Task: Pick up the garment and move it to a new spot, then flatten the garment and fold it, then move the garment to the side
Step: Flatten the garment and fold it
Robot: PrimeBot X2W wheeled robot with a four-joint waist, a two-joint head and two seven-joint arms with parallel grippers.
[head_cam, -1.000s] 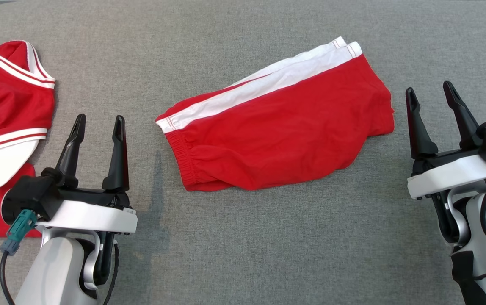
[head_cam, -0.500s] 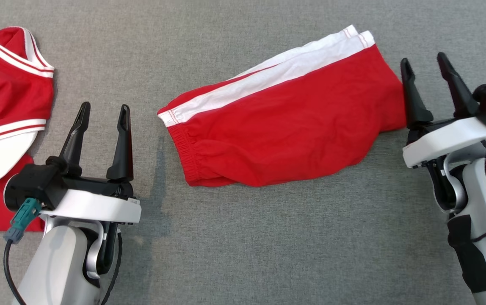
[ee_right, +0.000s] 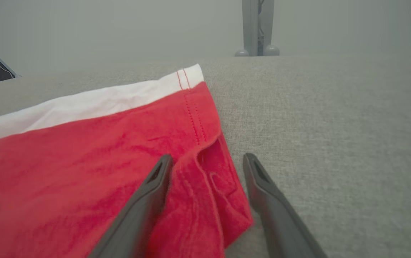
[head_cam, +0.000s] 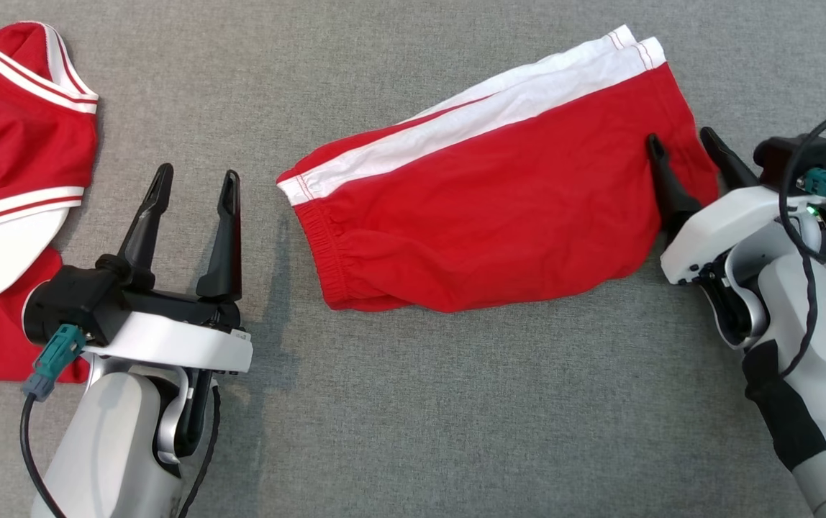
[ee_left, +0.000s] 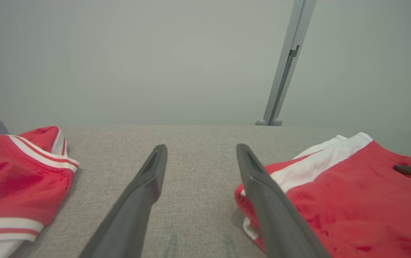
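I should grab the corner of the shorts' hem with my right gripper next, because that corner is bunched up in a fold while the rest of the shorts (head_cam: 488, 207) (ee_right: 79, 172) lies flat.
The garment (head_cam: 499, 194) is a pair of red shorts with a white side stripe, lying folded on the grey table, waistband to the left. My right gripper (head_cam: 681, 135) is open and low over its right hem. In the right wrist view the garment (ee_right: 83, 172) has its hem corner between the right gripper's (ee_right: 207, 156) fingers, one finger on the cloth and the other over bare table. My left gripper (head_cam: 198, 171) stands open with nothing in it, a little left of the waistband. The left wrist view shows the left gripper (ee_left: 201, 147) with the garment (ee_left: 352, 200) on its right.
A second red and white garment (head_cam: 10, 180) lies at the table's left edge, close to my left arm, and also appears in the left wrist view (ee_left: 12, 179). Grey table cloth (head_cam: 456, 403) stretches in front of the shorts. A metal post (ee_left: 284, 71) rises behind the table's far edge.
My right gripper has moved left and down, from beside the shorts to straddling their right hem. The head camera has shifted a little. Both grippers stay open.
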